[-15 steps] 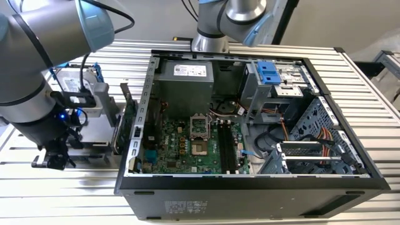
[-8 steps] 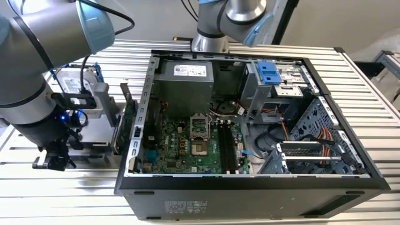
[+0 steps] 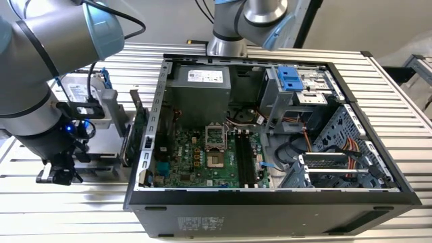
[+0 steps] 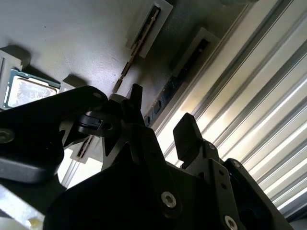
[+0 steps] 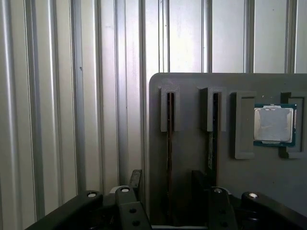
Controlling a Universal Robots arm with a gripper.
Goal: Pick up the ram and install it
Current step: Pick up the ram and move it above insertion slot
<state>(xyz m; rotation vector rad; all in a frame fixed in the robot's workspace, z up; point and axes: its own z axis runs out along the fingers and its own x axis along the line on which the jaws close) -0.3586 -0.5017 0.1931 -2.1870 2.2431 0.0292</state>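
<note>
Next, my gripper grabs the ram stick by its long edge standing out of the holder (image 5: 170,158) to install the stick in the motherboard's memory slot.
Two ram sticks stand on edge in slotted holders on a grey tray (image 5: 192,191). In both wrist views my gripper (image 5: 167,181) (image 4: 161,115) is open just over the tray. Its two black fingers straddle the line of the ram (image 5: 170,143) (image 4: 169,87) that is farther from the processor chip (image 5: 273,124). The other ram stick (image 5: 211,143) runs just outside one finger (image 5: 199,182). I cannot tell whether the fingers touch the stick. In the exterior view the gripper (image 3: 59,173) hangs at the left, beside the open computer case (image 3: 270,202), whose black memory slots (image 3: 246,162) lie on the motherboard.
A large green expansion card (image 3: 139,134) stands on edge between the tray and the case wall. A silver hard drive (image 3: 88,93) sits behind the gripper. A second arm's base (image 3: 233,30) rises behind the case. Ribbed metal table (image 3: 68,217) surrounds everything.
</note>
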